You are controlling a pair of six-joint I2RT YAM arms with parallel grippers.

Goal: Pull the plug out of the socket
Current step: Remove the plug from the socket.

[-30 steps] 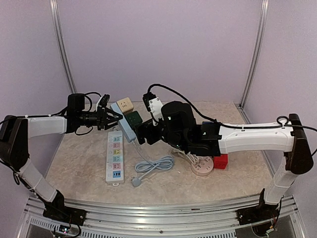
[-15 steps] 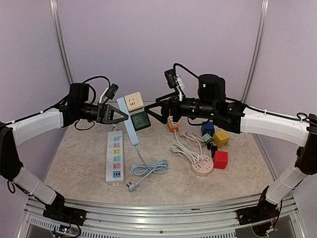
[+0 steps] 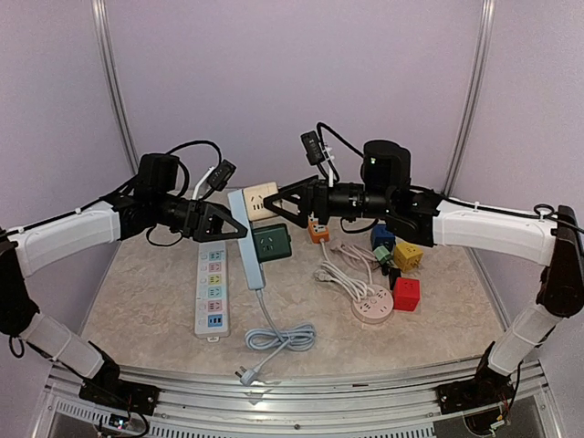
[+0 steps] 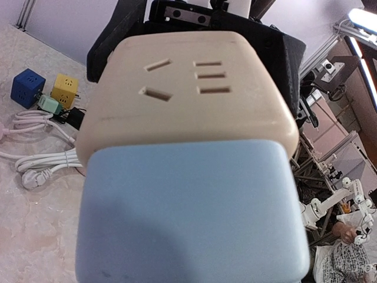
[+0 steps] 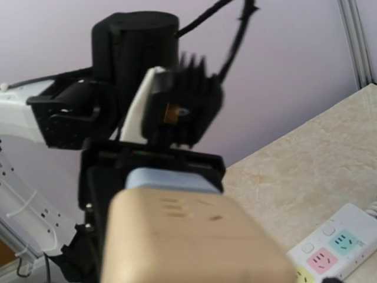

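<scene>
Next, my right gripper grabs the beige plug (image 3: 258, 194) (image 5: 188, 242) across its sides, from the plug's end facing away from the socket, to pull it straight off the socket.
The socket is a long light-blue power strip (image 3: 253, 260), lifted off the table at a slant. My left gripper (image 3: 235, 228) is shut on its upper part. A beige cube plug (image 3: 258, 194) sits on the strip's top end, and a dark green cube (image 3: 272, 242) is plugged in lower down. My right gripper (image 3: 274, 204) faces the beige plug from the right, jaws wide open at its side. In the left wrist view the blue strip (image 4: 188, 212) and beige plug (image 4: 188, 88) fill the frame. In the right wrist view the beige plug (image 5: 188, 242) is blurred and close, the strip (image 5: 171, 178) behind it.
A white power strip with coloured outlets (image 3: 212, 290) lies on the table at the left. The blue strip's cord (image 3: 281, 339) is coiled near the front. At the right are an orange cube (image 3: 318, 231), blue cube (image 3: 383, 235), yellow cube (image 3: 408, 255), red cube (image 3: 406, 294) and a round socket (image 3: 372, 308).
My left gripper has lifted the blue strip and carried it rightward, dragging its cord. My right arm rose from low over the table and brought its open jaws up to the beige plug.
</scene>
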